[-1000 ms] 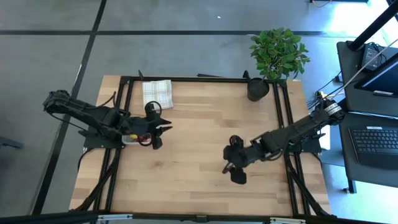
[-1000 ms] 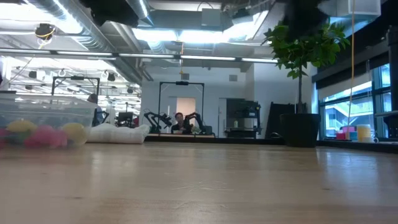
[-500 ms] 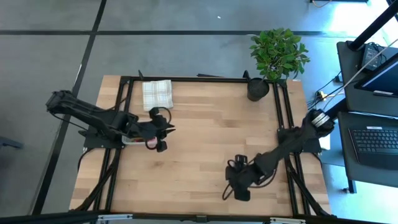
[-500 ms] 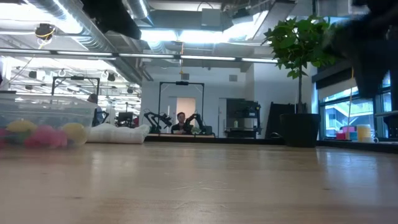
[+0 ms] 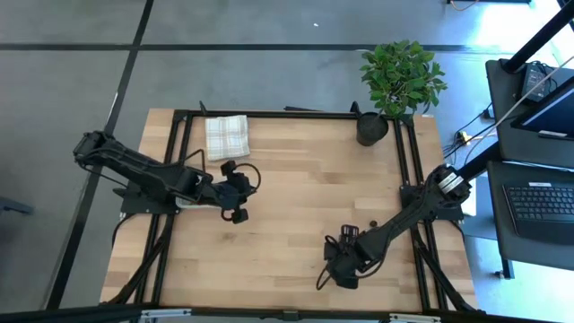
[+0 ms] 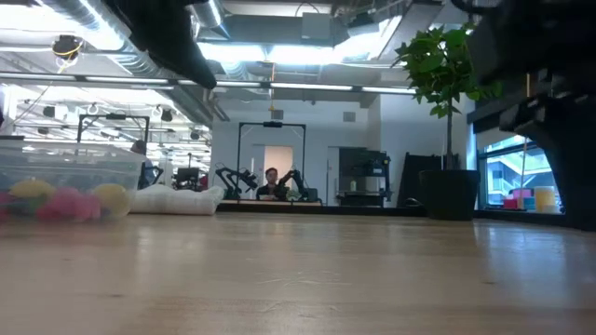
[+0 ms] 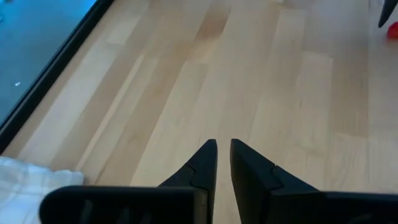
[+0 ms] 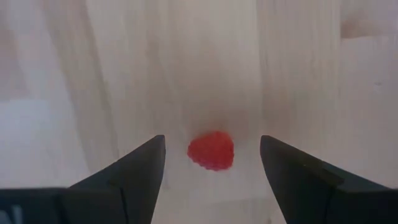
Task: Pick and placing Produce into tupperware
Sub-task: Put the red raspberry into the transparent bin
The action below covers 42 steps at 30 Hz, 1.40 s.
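Observation:
The robot's right gripper will next grab the red raspberry by its bumpy opposite sides, so that it can hand the raspberry over to the left gripper, which is nearer the tupperware (image 5: 195, 205).
A red raspberry-like piece (image 8: 211, 151) lies on the wooden table between the open fingers of my right gripper (image 8: 212, 138), which stand on either side of it without touching it. In the high view my right gripper (image 5: 337, 267) is near the table's front edge and hides the piece. The clear tupperware (image 6: 65, 181) stands at the table's left and holds yellow and pink pieces (image 6: 58, 200). In the high view my left arm mostly covers it. My left gripper (image 5: 236, 190) hangs to the right of it, its fingers (image 7: 222, 144) close together and empty.
A folded checked white cloth (image 5: 227, 135) lies at the far left of the table. A black pot (image 5: 371, 128) with a leafy plant (image 5: 402, 76) stands at the far right. A small dark speck (image 5: 371, 224) lies beside my right arm. Bare wood lies in the middle.
My right gripper has gone toward the table's near edge and down, and now stands over the red piece. My left gripper has gone toward the table's right, away from the tupperware.

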Available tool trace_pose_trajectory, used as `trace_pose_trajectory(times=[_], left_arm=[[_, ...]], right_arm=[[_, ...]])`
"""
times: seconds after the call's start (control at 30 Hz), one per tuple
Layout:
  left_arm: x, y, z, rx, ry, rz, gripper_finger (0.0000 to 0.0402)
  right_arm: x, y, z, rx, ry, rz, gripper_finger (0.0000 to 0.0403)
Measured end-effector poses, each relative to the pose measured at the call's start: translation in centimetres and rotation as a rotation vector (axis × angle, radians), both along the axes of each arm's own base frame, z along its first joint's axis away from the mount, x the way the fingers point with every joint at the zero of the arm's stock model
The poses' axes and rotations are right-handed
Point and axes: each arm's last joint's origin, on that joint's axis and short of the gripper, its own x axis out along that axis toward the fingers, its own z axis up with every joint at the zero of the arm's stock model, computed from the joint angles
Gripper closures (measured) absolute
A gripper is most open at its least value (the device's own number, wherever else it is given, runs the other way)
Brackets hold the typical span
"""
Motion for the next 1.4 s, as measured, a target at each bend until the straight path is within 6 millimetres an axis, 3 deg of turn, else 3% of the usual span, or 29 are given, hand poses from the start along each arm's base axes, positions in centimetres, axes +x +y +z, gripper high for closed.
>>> trace_pose_trajectory(times=[0.27,0.73,0.97,1.1,1.4], left_arm=[[0.1,0.0,-0.1,0.000,0.005,0.000,0.0354],[0.1,0.0,-0.1,0.000,0.005,-0.001,0.0330],[0.1,0.0,-0.1,-0.002,0.004,0.001,0.0320],[0.1,0.0,-0.1,-0.019,-0.003,0.015,0.0314],[0.1,-0.1,-0.1,0.023,0.012,-0.022,0.0300]], right_arm=[[0.2,0.1,-1.6,-0.033,0.041,0.020,0.0144],[0.2,0.2,-2.0,-0.027,0.063,0.024,0.0288],[0.4,-0.1,-1.8,-0.010,0.068,-0.028,0.0289],[1.1,-1.3,-1.1,0.022,0.049,-0.079,0.0287],[5.0,-7.1,4.0,0.158,-0.246,-0.226,0.0289]])
